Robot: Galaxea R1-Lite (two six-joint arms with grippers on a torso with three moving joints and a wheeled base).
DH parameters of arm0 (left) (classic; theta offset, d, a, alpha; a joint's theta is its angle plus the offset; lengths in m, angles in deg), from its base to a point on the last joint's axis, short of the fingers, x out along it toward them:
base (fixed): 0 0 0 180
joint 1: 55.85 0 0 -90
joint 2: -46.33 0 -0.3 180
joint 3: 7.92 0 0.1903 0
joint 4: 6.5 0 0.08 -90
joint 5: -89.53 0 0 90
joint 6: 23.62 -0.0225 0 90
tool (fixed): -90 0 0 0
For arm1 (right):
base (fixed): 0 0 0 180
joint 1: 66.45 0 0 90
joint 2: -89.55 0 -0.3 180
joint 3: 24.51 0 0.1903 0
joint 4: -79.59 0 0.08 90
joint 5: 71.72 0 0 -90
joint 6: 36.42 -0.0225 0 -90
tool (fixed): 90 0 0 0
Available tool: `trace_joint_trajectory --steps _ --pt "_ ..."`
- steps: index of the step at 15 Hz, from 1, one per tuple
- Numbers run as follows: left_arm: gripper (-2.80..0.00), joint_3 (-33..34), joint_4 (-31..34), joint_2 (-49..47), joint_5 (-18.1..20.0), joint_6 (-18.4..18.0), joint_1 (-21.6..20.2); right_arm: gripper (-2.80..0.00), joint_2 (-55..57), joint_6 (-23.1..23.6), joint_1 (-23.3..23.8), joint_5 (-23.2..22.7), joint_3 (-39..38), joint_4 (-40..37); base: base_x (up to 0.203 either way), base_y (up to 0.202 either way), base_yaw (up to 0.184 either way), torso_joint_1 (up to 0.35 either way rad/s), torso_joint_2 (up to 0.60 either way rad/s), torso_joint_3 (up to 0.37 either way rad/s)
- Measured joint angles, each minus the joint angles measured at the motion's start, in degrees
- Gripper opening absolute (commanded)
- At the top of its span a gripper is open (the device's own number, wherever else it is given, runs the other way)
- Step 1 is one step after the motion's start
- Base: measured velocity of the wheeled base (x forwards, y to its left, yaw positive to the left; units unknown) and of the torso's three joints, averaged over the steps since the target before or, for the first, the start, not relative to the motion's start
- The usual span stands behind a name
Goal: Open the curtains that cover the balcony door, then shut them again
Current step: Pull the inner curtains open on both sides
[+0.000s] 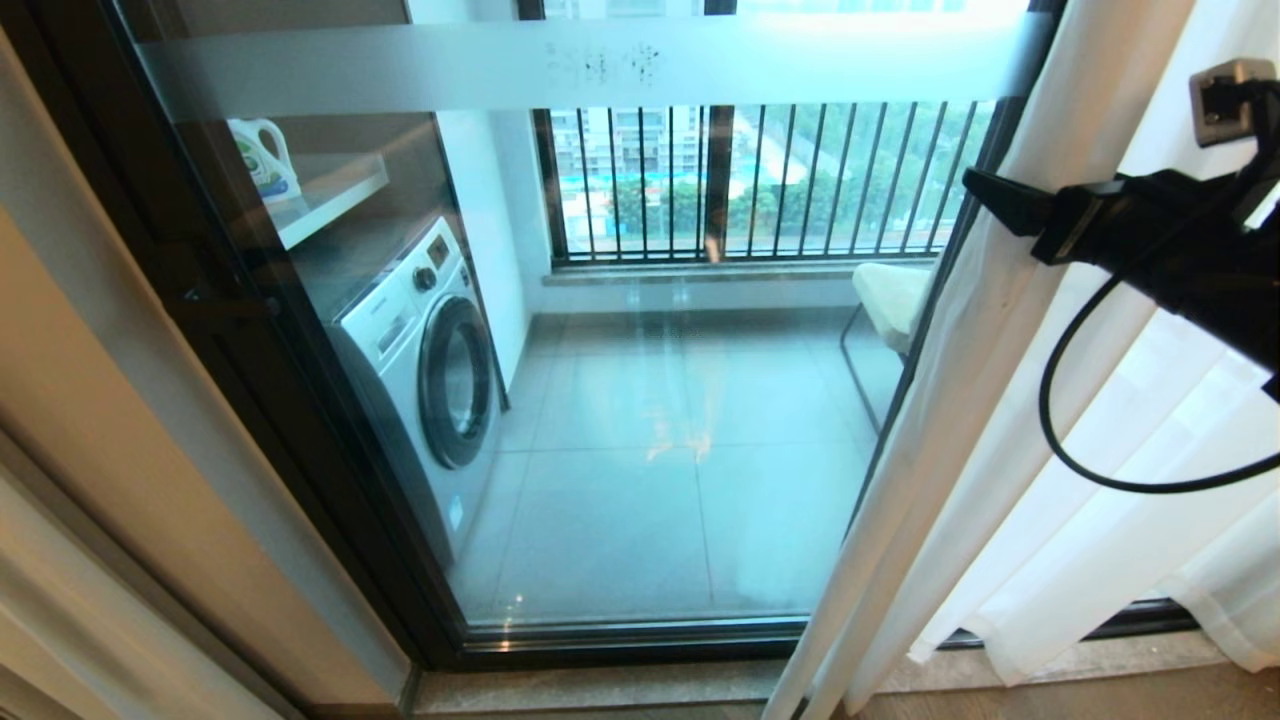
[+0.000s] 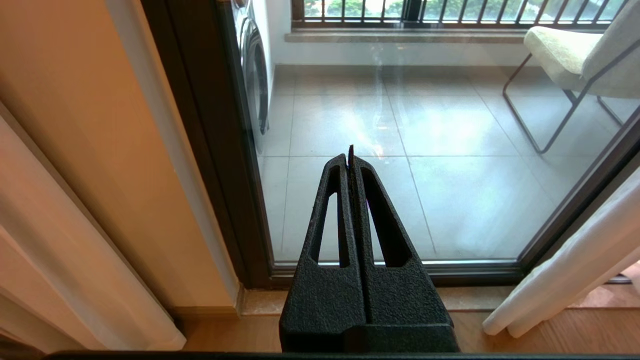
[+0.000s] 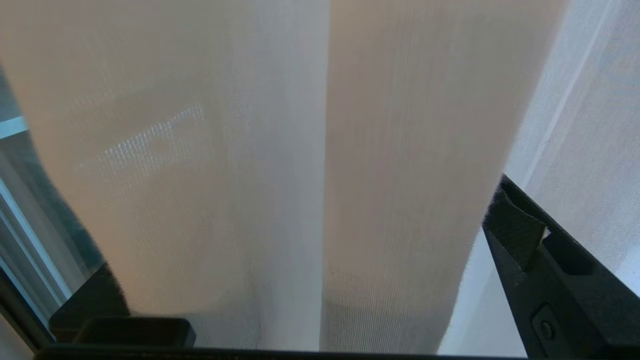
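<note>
My right gripper closes now, since its fingers reach forward past the curtain folds, one beyond the curtains' free edge. Closing now would catch the curtains.
The sheer white curtains (image 1: pixel 960 420) hang bunched at the right side of the balcony door (image 1: pixel 650 400), leaving most of its dark-framed glass uncovered. My right gripper (image 1: pixel 1000 200) is raised at the curtain's edge. In the right wrist view it (image 3: pixel 305 225) stands open, its black fingers (image 3: pixel 520 235) wide apart with two folds of the curtains (image 3: pixel 400 150) between them, not pinched. My left gripper (image 2: pixel 350 152) is shut on nothing and hangs low, pointing at the foot of the balcony door (image 2: pixel 450 175). The hem of the curtains (image 2: pixel 565 270) reaches the floor to its right.
Behind the glass are a washing machine (image 1: pixel 430 370), a detergent bottle (image 1: pixel 262 160) on a shelf, a cushioned chair (image 1: pixel 890 295) and a black railing (image 1: pixel 760 180). A thick beige drape (image 1: pixel 60 500) hangs at the left. A black cable (image 1: pixel 1060 440) loops under my right arm.
</note>
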Motion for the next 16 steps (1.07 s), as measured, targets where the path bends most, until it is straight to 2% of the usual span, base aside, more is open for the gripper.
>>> trace_joint_trajectory --steps 1,2,3,16 --pt "-2.8 0.0 0.0 0.0 0.0 0.0 0.0 0.0 0.0 0.0 0.0 0.0 0.0 0.0 0.0 0.0 0.0 0.0 0.0 0.0" --pt "-2.8 0.0 0.0 0.0 0.0 0.0 0.0 -1.7 0.1 0.1 0.1 0.0 0.0 0.0 0.0 0.0 0.0 0.0 0.0 0.0" --pt "-2.8 0.0 0.0 0.0 0.0 0.0 0.0 -2.8 0.1 0.2 0.1 0.0 0.0 0.1 0.0 0.0 0.0 0.0 0.0 0.0" --pt "-2.8 0.0 0.0 0.0 0.0 0.0 0.0 -2.8 0.8 -0.1 0.1 0.0 -0.2 1.6 0.0 0.0 0.0 0.0 0.0 0.0"
